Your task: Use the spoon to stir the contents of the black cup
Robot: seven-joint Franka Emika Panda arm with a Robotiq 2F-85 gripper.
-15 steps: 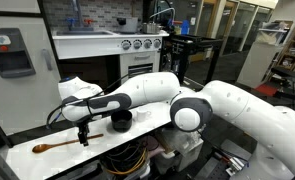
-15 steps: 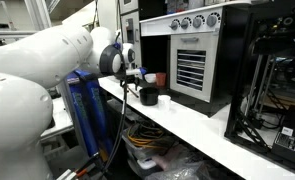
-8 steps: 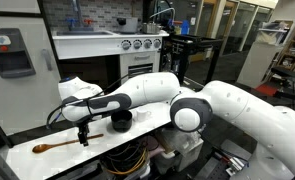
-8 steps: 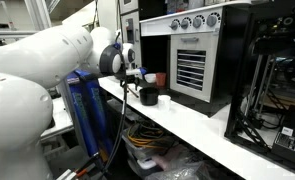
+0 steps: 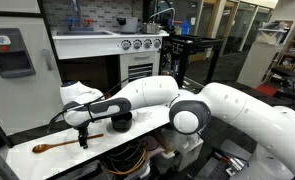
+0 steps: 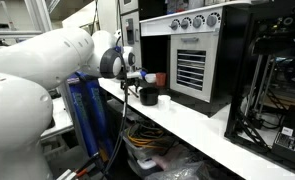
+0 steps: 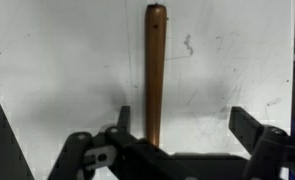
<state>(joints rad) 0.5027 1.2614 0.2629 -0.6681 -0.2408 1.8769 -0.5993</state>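
The oval bowl of the wooden spoon (image 5: 55, 146) should stay free to stir, so my gripper will next grip the spoon by its handle.
The long brown wooden spoon (image 5: 55, 146) lies flat on the white table, its oval bowl at the left end and its handle reaching toward my gripper (image 5: 83, 140). In the wrist view the handle (image 7: 154, 70) runs up between my fingers, close beside one finger, and my gripper (image 7: 185, 128) is open around it. The black pot (image 5: 119, 122) stands on the table just beside my gripper, and it shows in an exterior view (image 6: 148, 96) too. My gripper (image 6: 126, 88) hangs low over the table there. The black pot's contents are hidden.
A white cup (image 5: 141, 114) sits to the right of the black pot. A small red cup (image 6: 158, 79) stands by the toy oven (image 6: 187, 62). The table's front edge (image 5: 97, 153) runs just below the spoon.
My gripper has dropped slightly toward the spoon handle. The spoon and the black pot have not moved.
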